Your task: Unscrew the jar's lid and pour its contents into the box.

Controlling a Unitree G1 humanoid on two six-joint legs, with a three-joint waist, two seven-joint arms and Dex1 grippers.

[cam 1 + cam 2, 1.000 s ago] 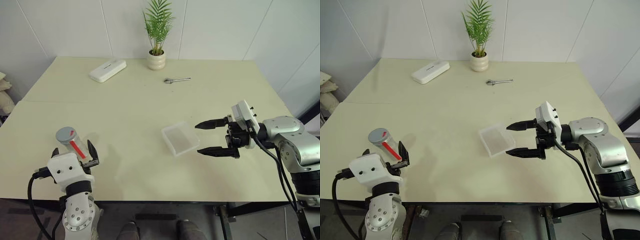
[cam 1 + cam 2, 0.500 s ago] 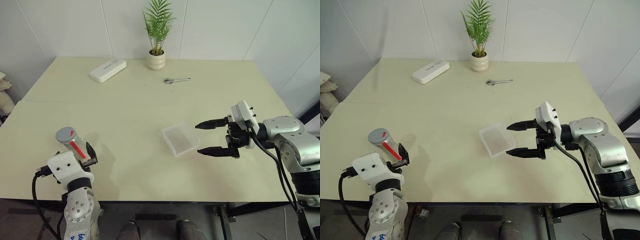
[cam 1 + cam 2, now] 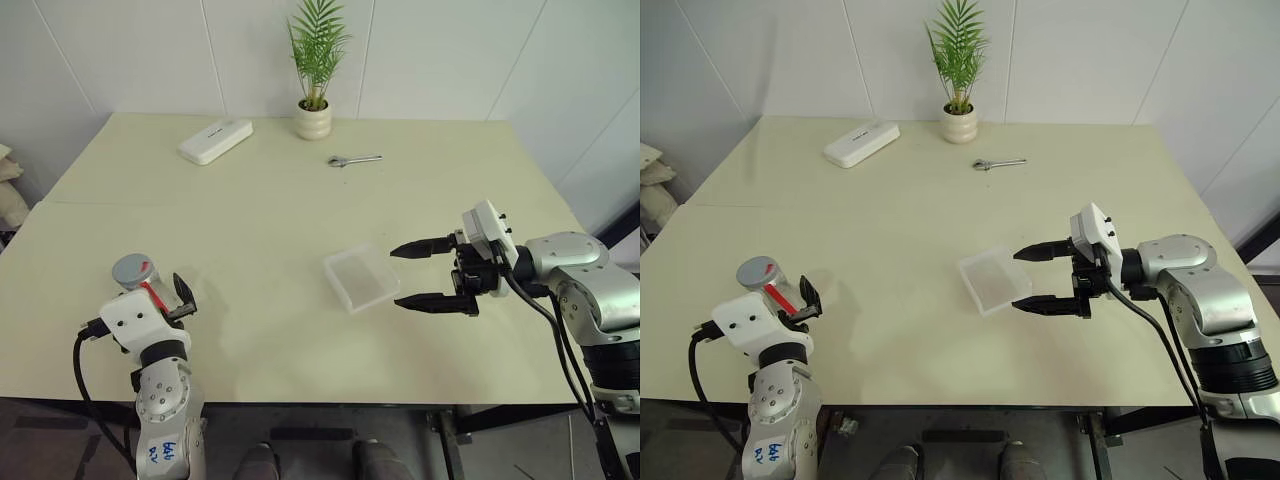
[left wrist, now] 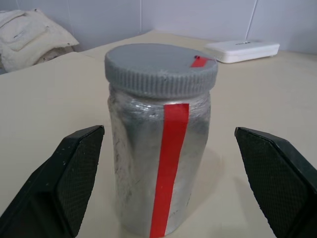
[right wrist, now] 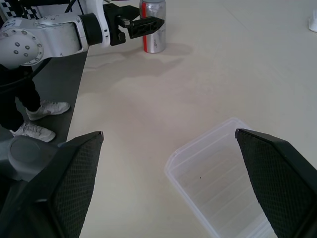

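Observation:
My left gripper grips the jar by its silvery body next, so that the jar's grey lid (image 3: 133, 269) stays free to be unscrewed.
The jar (image 4: 158, 163) stands upright near the table's front left corner, silvery with a red stripe. The grey lid (image 4: 161, 69) is on top of it. The contents are hidden inside. My left gripper (image 3: 150, 292) is open around the jar, one finger on each side, and a gap shows between each finger and the glass. The clear box (image 3: 360, 278) lies at mid table. My right gripper (image 3: 395, 278) hovers open just right of the box, pointing left at it, with nothing between its fingers (image 5: 74, 168).
At the back of the table lie a white oblong case (image 3: 215, 140), a white plant pot (image 3: 312, 120) and a small wrench (image 3: 352, 160). The jar stands close to the table's front edge (image 3: 300, 400).
My left gripper has edged forward, so the jar sits deeper between its open fingers. The right arm, jar and box have not moved.

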